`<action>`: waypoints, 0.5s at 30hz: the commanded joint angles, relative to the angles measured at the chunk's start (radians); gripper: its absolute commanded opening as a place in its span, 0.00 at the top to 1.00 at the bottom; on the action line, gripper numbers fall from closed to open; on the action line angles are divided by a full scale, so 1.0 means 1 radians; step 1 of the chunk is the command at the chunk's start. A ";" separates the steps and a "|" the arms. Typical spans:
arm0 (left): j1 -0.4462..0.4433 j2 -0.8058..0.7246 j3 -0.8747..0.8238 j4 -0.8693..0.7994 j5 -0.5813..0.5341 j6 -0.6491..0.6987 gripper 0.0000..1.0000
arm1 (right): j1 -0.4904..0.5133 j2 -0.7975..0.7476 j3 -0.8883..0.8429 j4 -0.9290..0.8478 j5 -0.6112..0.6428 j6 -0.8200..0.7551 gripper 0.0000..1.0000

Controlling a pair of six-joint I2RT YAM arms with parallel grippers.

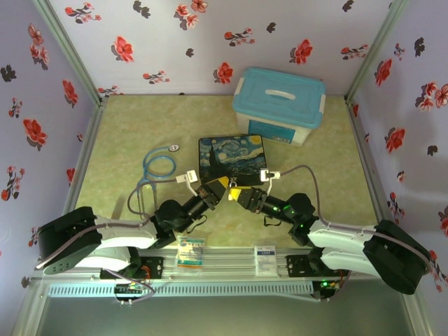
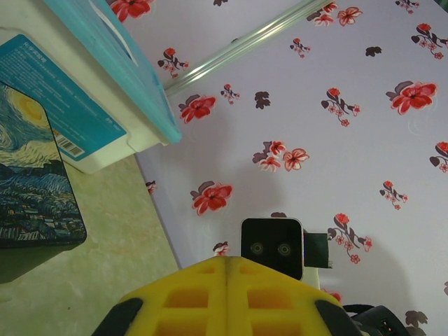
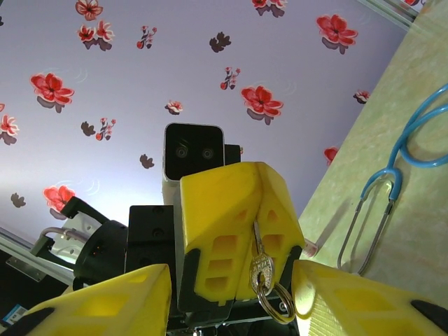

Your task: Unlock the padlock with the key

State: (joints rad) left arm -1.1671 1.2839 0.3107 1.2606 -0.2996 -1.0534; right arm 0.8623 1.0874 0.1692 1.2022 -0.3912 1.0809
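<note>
The right gripper grabs the key by its ringed head (image 1: 233, 184) (image 3: 262, 269) next. The blade stays free to go into the padlock and turn.
The key (image 3: 260, 268) is small and silvery, with a split ring (image 3: 275, 299) hanging from its head. Its blade is pinched between the yellow fingers (image 3: 217, 210) of my left gripper (image 1: 218, 187), which is shut on it just in front of the starry-night box. My right gripper (image 3: 231, 301) faces it tip to tip, with its jaws open on either side of the key's head and nothing held. In the top view the right gripper (image 1: 238, 194) almost touches the left one. In the left wrist view the left gripper (image 2: 227, 269) has its jaws pressed together. The padlock is out of view.
A starry-night-print box (image 1: 231, 157) lies flat just beyond the grippers. A white bin with a blue lid (image 1: 280, 105) stands at the back right. A blue stethoscope (image 1: 159, 164) lies to the left on the green table (image 1: 336, 175). Floral walls enclose three sides.
</note>
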 commanded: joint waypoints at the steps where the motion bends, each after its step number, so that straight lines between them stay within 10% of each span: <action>1: -0.003 0.000 0.008 0.027 -0.013 -0.003 1.00 | -0.002 -0.006 0.019 0.033 0.015 -0.012 0.52; 15: -0.002 -0.021 -0.005 0.037 -0.014 -0.020 1.00 | 0.004 0.123 0.045 0.183 0.005 0.022 0.78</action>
State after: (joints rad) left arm -1.1671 1.2835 0.3103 1.2617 -0.2996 -1.0683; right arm 0.8623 1.2232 0.1947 1.3109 -0.3923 1.1080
